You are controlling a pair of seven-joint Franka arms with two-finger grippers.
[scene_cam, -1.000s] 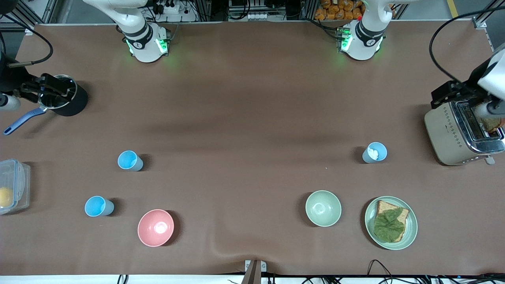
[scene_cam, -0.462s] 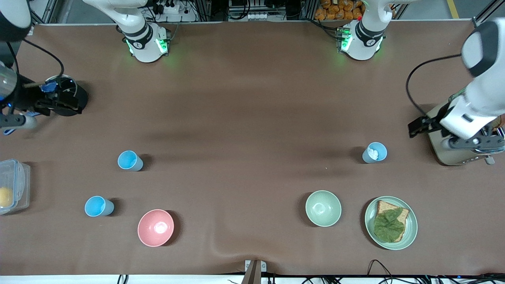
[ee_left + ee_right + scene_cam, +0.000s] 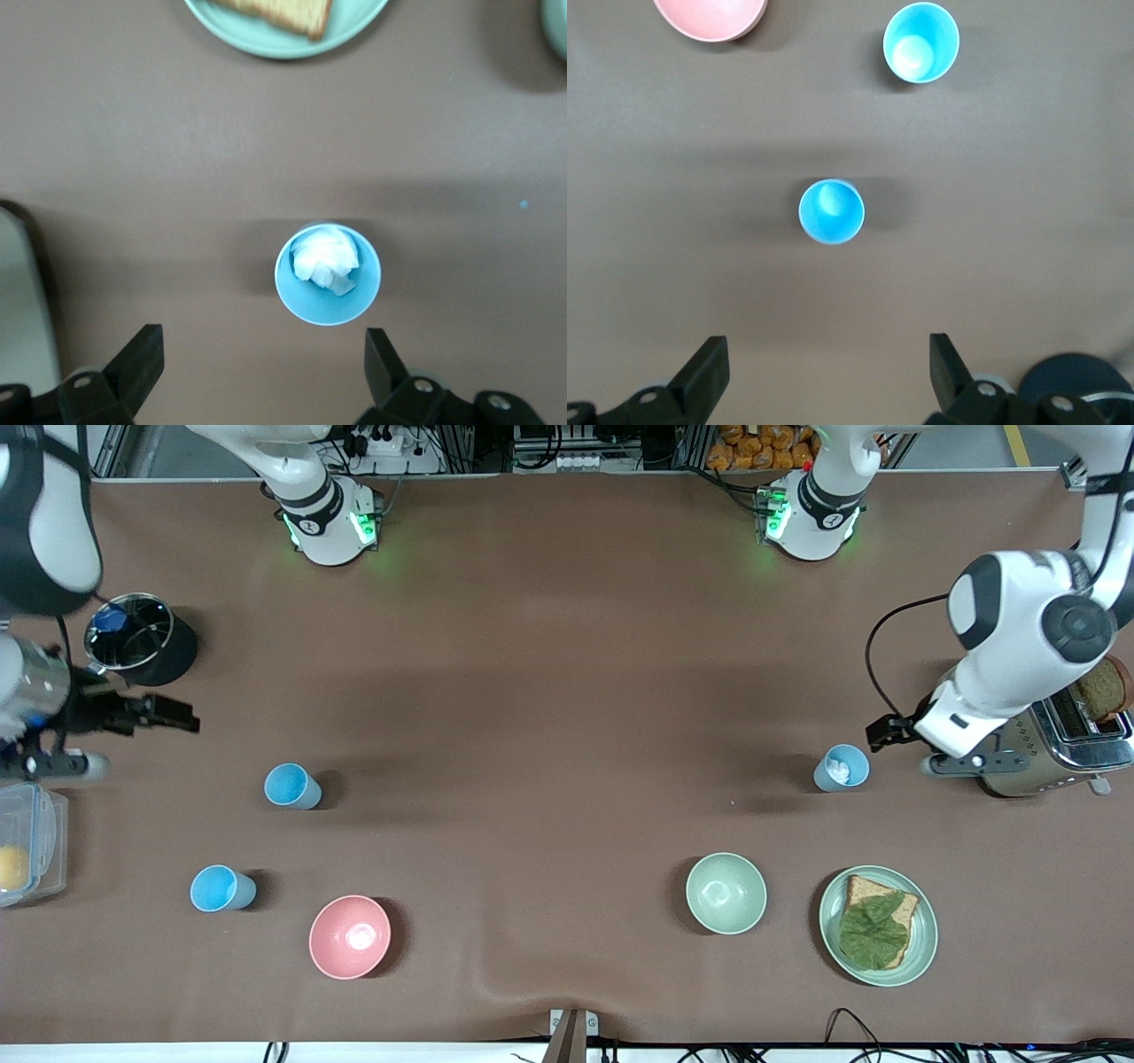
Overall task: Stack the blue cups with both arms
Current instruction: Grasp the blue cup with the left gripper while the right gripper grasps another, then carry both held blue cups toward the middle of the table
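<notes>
I need to bring the paler blue cup over for stacking with the sky blue cups, so I should grab it by its rim (image 3: 847,748) (image 3: 310,318) with my left gripper next.
Two sky blue cups stand upright toward the right arm's end: one (image 3: 291,786) farther from the front camera, one (image 3: 220,888) nearer. The right wrist view shows both, the first (image 3: 831,211) and the second (image 3: 920,42). A paler blue cup (image 3: 842,768) with crumpled white stuff inside stands toward the left arm's end; it also shows in the left wrist view (image 3: 328,274). My right gripper (image 3: 177,720) is open and empty in the air, short of the first cup (image 3: 826,363). My left gripper (image 3: 886,733) is open and empty, just short of the paler cup (image 3: 261,359).
A pink bowl (image 3: 349,936), a pale green bowl (image 3: 726,892) and a green plate (image 3: 926,948) with toast and lettuce stand nearer the front camera. A toaster (image 3: 1019,753) is beside the left gripper. A black pot (image 3: 173,657) and a plastic box (image 3: 31,841) are at the right arm's end.
The right gripper left the black pot and moved toward the sky blue cups. The left gripper left the toaster and moved toward the paler cup. The cups have not moved.
</notes>
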